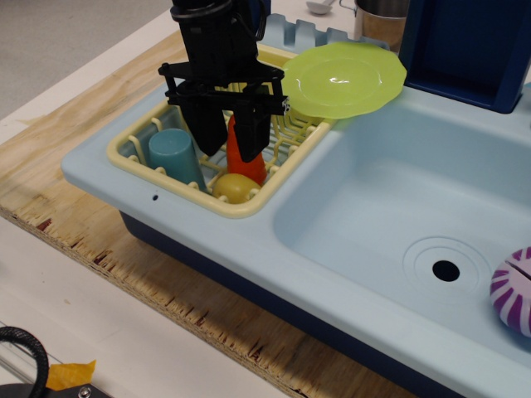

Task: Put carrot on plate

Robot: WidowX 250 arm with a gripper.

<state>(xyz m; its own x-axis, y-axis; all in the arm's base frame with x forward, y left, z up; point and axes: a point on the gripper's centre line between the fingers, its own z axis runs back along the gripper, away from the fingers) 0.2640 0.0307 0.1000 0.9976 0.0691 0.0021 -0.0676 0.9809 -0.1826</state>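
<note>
I need to put the carrot on the lime-green plate, so my gripper should next grab the orange-red carrot's narrower end.
The orange-red carrot stands upright in the pale-yellow dish rack, between the teal cup and the rack's right side. My black gripper has come down over it, open, one finger on each side of the carrot and close to it; the right finger covers part of the carrot. I cannot tell whether the fingers touch it. The lime-green plate rests tilted on the rack's far right corner, behind and to the right of the gripper.
A teal cup stands upside down left of the carrot and a round yellow-olive piece lies just in front of it. The light-blue sink basin lies right, with a purple striped ball. A dark-blue box stands behind.
</note>
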